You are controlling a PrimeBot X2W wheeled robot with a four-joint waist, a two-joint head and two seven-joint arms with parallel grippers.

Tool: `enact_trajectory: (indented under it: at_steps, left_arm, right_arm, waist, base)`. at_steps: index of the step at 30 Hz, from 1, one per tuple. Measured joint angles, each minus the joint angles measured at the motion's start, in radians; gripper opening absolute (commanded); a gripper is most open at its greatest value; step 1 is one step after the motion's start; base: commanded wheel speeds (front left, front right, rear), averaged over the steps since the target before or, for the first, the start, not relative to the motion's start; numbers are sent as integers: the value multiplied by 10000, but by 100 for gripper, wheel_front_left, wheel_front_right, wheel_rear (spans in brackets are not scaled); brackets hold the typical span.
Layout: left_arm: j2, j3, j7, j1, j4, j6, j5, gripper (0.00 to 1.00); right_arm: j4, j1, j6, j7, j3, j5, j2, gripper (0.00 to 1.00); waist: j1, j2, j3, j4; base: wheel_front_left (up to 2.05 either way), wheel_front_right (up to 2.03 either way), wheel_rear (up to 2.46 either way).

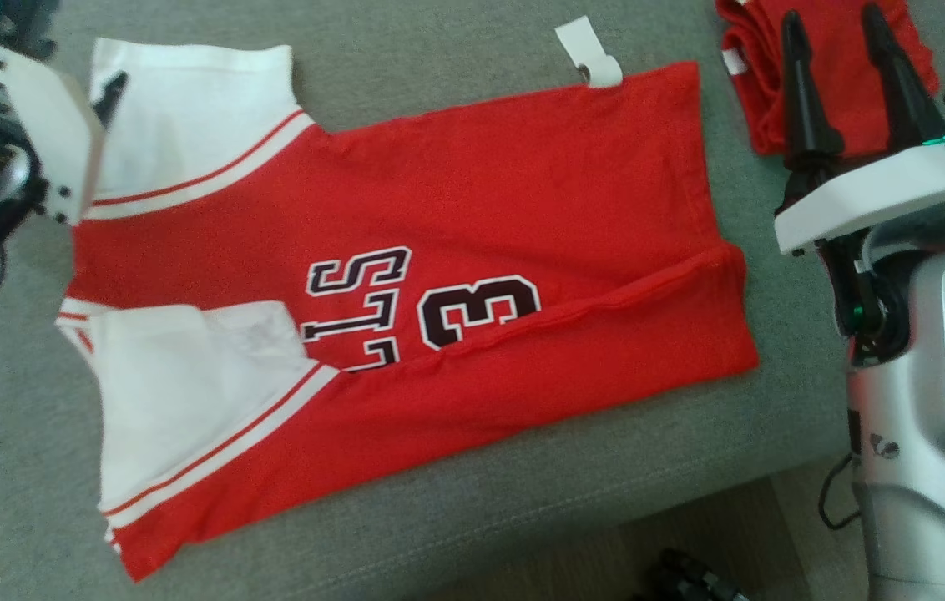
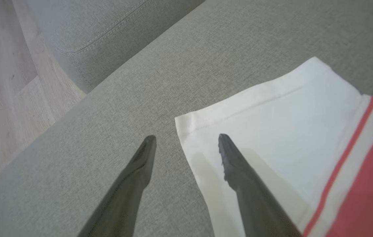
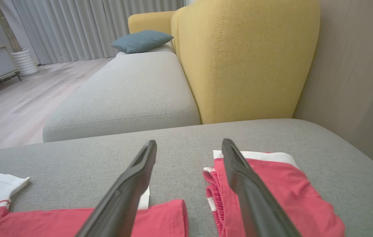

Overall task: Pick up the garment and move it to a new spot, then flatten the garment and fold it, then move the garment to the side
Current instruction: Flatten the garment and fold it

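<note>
My left gripper should next grab the far white sleeve [image 1: 200, 118] by its cuff corner [image 1: 102, 53], because the sleeve lies flat and fingers can straddle the edge of the cuff there.
The garment [image 1: 456, 217] is a red jersey with white sleeves and dark lettering, spread out on the grey sofa cushion [image 1: 439, 517]. Its near long edge is folded up over the body. My left gripper [image 2: 186, 138] hovers open at the far white sleeve [image 2: 272, 131]. One finger is above that sleeve's corner, the other above bare cushion, and nothing is held. My right gripper [image 1: 831, 15] stands open off the jersey's hem end, fingers apart and empty [image 3: 189, 142].
A second red garment [image 1: 836, 75], folded, lies under my right gripper's fingers [image 3: 278, 191]. A white tag [image 1: 589, 54] sits at the jersey's far edge. A yellow backrest [image 3: 245, 59] rises behind the cushion. Wooden floor [image 1: 731, 534] lies past the near edge.
</note>
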Motion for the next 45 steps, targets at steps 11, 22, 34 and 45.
enact_trajectory:
  at_steps: [11, 22, 34, 45]
  left_arm:
    - [59, -849, -437, -986, 1542, 0, 2, 100]
    - [-86, -1231, 330, -1426, 2144, 12, -1634, 100]
    - [-268, -1593, -1041, -1556, 2044, 17, -2071, 0]
    - [-794, -1659, -3053, -1520, 1012, 420, -1624, 0]
  right_arm:
    - [-207, -148, 0, -92, 226, 192, 0, 100]
    - [-357, -128, 0, -102, 153, 284, 0, 100]
    - [-303, -133, 0, -94, -173, 286, 0, 100]
    - [848, -175, 0, 290, -679, 196, -38, 100]
  waist:
    - [-1, 0, 606, -606]
    - [-1, 0, 659, -704]
    - [-1, 0, 556, -195]
    - [-1, 0, -109, 809]
  base:
    - [0, 0, 0]
    - [0, 0, 0]
    - [0, 0, 0]
    - [0, 0, 0]
